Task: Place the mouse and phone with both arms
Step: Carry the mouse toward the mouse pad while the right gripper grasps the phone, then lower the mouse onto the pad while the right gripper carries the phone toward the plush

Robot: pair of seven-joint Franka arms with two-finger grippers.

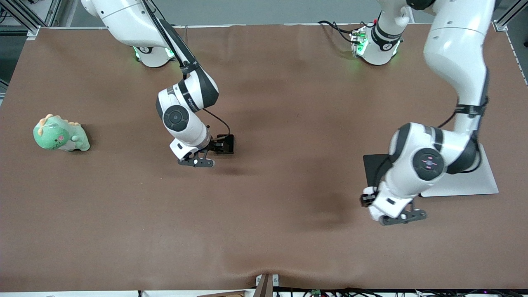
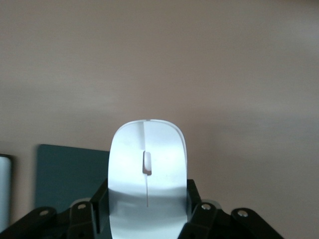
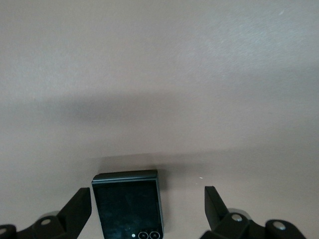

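The black phone's dark glossy side point(image 3: 127, 206) should stay uncovered while the robot places the phone, so the right gripper needs to grab it by its long side edges next.
The white mouse point(image 2: 147, 164), with its thin grey scroll line, is up off the table, clamped by its sides in my left gripper point(image 2: 147, 201). In the front view the left gripper point(image 1: 402, 216) hangs over the brown cloth just beside the black pad point(image 1: 372, 167), and the arm's hand hides only part of the mouse. The black phone point(image 3: 128, 206) lies flat on the cloth, face up, between the spread fingers point(image 3: 79, 206) of my right gripper point(image 3: 147, 209), closer to that finger and apart from both. In the front view the right gripper point(image 1: 197, 161) is low over mid-table and covers only part of the phone.
A green dinosaur plush point(image 1: 62, 134) sits toward the right arm's end of the table. The matte black pad and a white board point(image 1: 466, 183) lie side by side toward the left arm's end, partly under the left arm. Brown cloth point(image 1: 288, 206) covers the table.
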